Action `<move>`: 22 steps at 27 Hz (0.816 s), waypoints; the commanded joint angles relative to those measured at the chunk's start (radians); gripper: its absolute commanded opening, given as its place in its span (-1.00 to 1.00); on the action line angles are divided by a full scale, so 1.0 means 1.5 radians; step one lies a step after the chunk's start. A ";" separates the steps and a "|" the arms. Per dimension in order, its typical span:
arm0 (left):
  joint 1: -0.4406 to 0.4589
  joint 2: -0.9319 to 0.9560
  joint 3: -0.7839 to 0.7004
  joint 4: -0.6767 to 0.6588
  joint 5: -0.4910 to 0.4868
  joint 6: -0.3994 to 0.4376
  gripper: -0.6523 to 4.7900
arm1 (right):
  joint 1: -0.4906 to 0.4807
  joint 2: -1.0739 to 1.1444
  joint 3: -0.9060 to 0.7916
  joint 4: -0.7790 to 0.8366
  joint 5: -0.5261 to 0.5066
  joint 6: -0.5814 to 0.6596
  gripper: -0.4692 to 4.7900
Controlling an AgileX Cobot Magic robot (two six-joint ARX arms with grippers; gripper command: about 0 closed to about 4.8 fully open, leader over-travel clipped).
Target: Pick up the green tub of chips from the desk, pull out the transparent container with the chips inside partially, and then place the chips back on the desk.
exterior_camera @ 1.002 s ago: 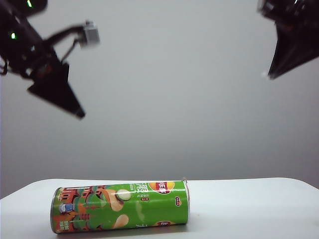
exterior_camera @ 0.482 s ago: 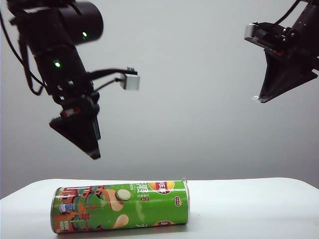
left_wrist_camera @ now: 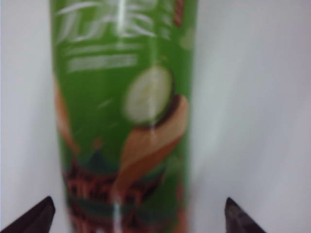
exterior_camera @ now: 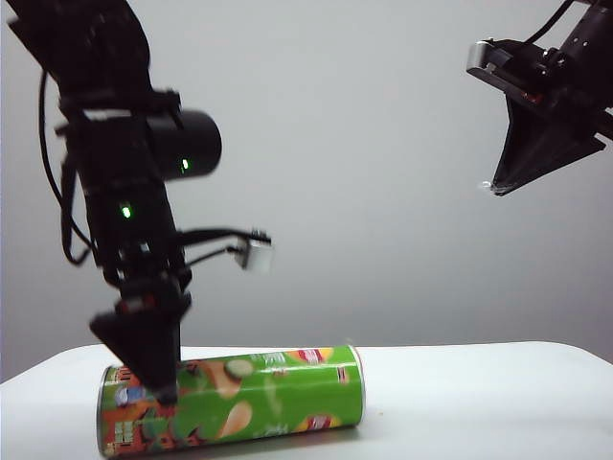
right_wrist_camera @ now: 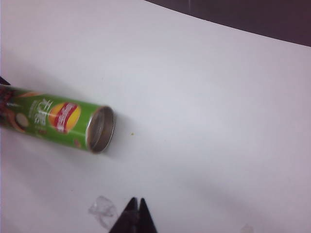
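My left gripper's fingers reach the upper part of the green tub [exterior_camera: 215, 374], but stop short of the tub's lower sides. My left gripper should move down first and then close on the tub.
The green tub of chips [exterior_camera: 259, 398] lies on its side on the white desk [exterior_camera: 479, 393]. My left gripper [exterior_camera: 161, 391] has come down over the tub's end with the orange-red artwork. In the left wrist view the tub [left_wrist_camera: 124, 111] runs between the wide-apart fingertips [left_wrist_camera: 41, 216] of the open left gripper [left_wrist_camera: 137, 214], with gaps on both sides. My right gripper [exterior_camera: 495, 185] hangs high at the right, shut and empty. From its wrist the tub [right_wrist_camera: 53, 116] shows its silver-rimmed end [right_wrist_camera: 101, 129], far from the right gripper [right_wrist_camera: 136, 201]. The transparent container and the chips are hidden.
A small scrap of clear plastic [right_wrist_camera: 102, 209] clings to the right gripper's tips. The desk's far edge meets a dark background [right_wrist_camera: 262, 17]. The desk's rounded far corners show at both sides in the exterior view.
My left arm has swung down from the upper left onto the tub and its jaws have widened. The tub's print has turned slightly. The right gripper dropped a little, then stayed put.
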 commanded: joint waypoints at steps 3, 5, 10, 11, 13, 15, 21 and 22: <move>0.000 0.046 0.003 0.024 0.001 -0.003 1.00 | 0.001 -0.002 0.003 0.006 -0.003 -0.002 -0.83; 0.000 0.055 0.003 0.026 0.001 -0.010 1.00 | 0.001 -0.002 0.003 0.006 -0.003 -0.002 -0.83; 0.000 0.056 0.003 0.051 0.006 -0.036 1.00 | 0.001 -0.002 0.002 0.012 -0.003 -0.002 -0.83; 0.000 0.056 0.003 0.052 0.006 -0.037 1.00 | 0.001 -0.002 0.002 0.014 -0.003 -0.002 -0.83; 0.000 0.056 0.002 0.052 0.006 -0.037 1.00 | 0.001 0.002 0.003 0.018 -0.003 -0.002 -0.83; 0.000 0.056 0.002 0.052 0.006 -0.038 1.00 | 0.001 0.007 0.003 0.019 -0.003 -0.002 -0.83; 0.000 0.059 0.002 0.051 0.024 -0.039 1.00 | 0.001 0.024 0.002 0.019 -0.003 -0.002 -0.83; -0.001 0.062 0.002 0.051 0.026 -0.049 1.00 | 0.001 0.026 0.003 0.020 -0.003 -0.002 -0.83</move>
